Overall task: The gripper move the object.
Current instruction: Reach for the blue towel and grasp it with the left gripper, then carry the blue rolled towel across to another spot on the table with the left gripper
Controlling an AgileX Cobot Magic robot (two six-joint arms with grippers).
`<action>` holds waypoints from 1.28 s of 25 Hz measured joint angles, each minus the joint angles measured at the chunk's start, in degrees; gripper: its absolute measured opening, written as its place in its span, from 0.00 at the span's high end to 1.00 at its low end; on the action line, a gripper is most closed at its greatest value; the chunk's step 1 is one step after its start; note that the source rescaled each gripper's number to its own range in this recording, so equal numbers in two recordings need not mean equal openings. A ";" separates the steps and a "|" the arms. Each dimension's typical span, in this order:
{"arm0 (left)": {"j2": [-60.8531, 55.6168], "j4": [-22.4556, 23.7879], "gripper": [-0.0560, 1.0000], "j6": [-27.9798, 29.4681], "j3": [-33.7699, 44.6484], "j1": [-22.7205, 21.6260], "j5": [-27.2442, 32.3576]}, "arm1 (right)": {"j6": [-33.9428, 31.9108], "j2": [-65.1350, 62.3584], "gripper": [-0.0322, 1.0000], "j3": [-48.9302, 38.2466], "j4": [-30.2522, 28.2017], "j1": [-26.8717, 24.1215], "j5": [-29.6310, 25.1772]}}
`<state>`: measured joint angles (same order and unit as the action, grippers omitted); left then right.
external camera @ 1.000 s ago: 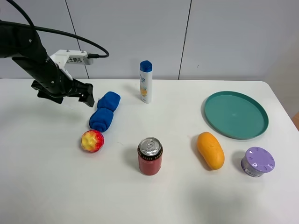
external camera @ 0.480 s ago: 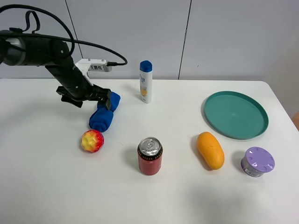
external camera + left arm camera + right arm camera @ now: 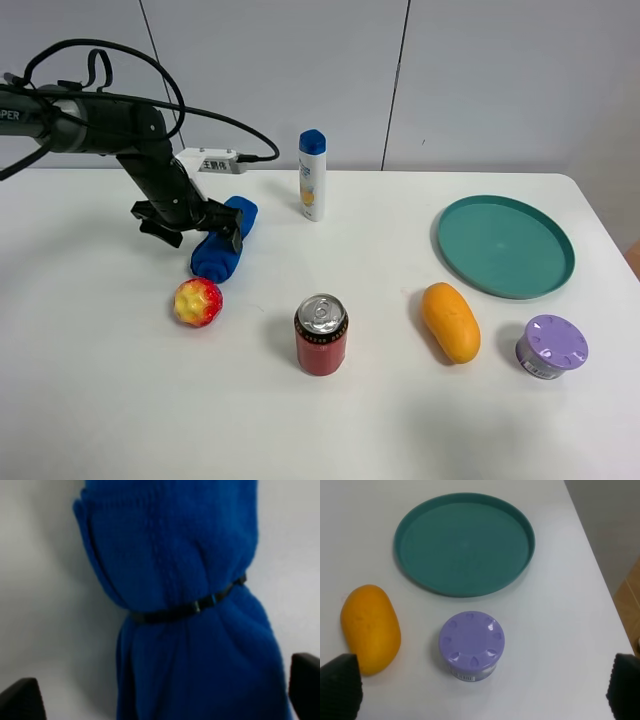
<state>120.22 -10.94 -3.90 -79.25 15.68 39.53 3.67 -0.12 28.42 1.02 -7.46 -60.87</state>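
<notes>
I need to move the blue rolled cloth, so next I should grab the lump below its black band [image 3: 202, 665] with my left gripper.
The blue rolled cloth [image 3: 218, 258] lies on the white table left of centre, two lumps tied at the waist by a thin black band. It fills the left wrist view [image 3: 170, 570]. My left gripper [image 3: 200, 225] is low over the cloth, open, with one black fingertip [image 3: 17, 700] on each side of the nearer lump; I cannot tell if they touch it. My right gripper [image 3: 482, 690] is open and empty, above the table near the purple-lidded tub [image 3: 471, 644]; it is out of the exterior high view.
A red-yellow apple-like fruit [image 3: 198, 301] lies just in front of the cloth. A blue-capped white bottle [image 3: 312, 175] stands behind it to the right. A red soda can [image 3: 321, 334], an orange fruit [image 3: 450, 321], a teal plate [image 3: 505, 246] and the purple tub [image 3: 551, 346] sit further right.
My left arm has swung right and lowered, bringing the open gripper from beside the cloth to over it. The cloth and the other objects have not moved.
</notes>
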 joint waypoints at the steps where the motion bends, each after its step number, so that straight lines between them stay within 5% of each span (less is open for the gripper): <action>1: 0.44 0.00 0.03 0.00 0.00 0.00 -0.26 | 0.00 0.00 0.00 0.00 0.00 0.00 0.00; 7: 2.90 -1.36 0.10 0.00 0.00 0.00 -0.89 | 0.00 0.00 0.00 0.00 0.00 0.00 0.00; 9: 3.15 -1.53 0.19 0.00 0.00 0.00 -0.89 | 0.00 0.00 0.00 0.00 0.00 0.00 0.00; 11: 3.15 -1.59 0.37 0.00 -0.09 0.00 -0.89 | 0.00 0.00 0.00 0.00 0.00 0.00 0.00; 15: 2.91 -1.69 0.95 0.00 -0.07 0.55 -0.46 | 0.00 0.00 0.00 0.00 0.00 0.00 0.00; 32: -6.32 -2.53 0.94 0.00 -0.07 3.82 5.06 | 0.00 0.00 0.00 0.00 0.00 0.00 0.00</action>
<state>113.90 -13.46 -3.90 -79.32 19.50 44.59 3.67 -0.12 28.42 1.02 -7.46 -60.87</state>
